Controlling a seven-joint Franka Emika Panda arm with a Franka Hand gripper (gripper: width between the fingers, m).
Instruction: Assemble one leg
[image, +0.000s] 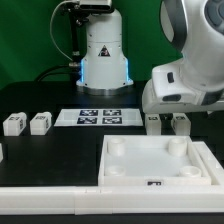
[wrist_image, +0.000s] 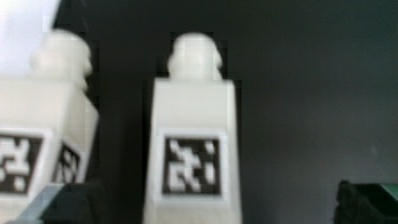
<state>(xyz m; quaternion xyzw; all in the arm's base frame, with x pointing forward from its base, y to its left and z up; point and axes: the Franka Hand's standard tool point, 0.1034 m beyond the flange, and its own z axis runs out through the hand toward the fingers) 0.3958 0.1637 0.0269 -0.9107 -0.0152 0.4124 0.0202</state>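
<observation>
The leg's pegged top should stay free to fit into the white tray (image: 205, 160), so my gripper will pick up the leg by its marker-tagged body (image: 181, 125) next.
Two white legs with pegged tops and square marker tags lie side by side in the wrist view. One leg (wrist_image: 192, 130) sits between my fingers and the other leg (wrist_image: 45, 120) is just outside them. My gripper (wrist_image: 214, 205) is open around the first leg, with a dark fingertip (wrist_image: 370, 200) well clear of its side, so nothing is held. In the exterior view the gripper (image: 168, 116) hangs low over this pair (image: 180, 123) behind the white tray (image: 205, 160). Two more legs (image: 14, 124) (image: 40, 122) lie at the exterior view's left.
The marker board (image: 97, 117) lies flat between the left legs and the gripper. A white-and-blue lit base (image: 103, 62) stands at the back. A white strip (image: 40, 196) runs along the front edge.
</observation>
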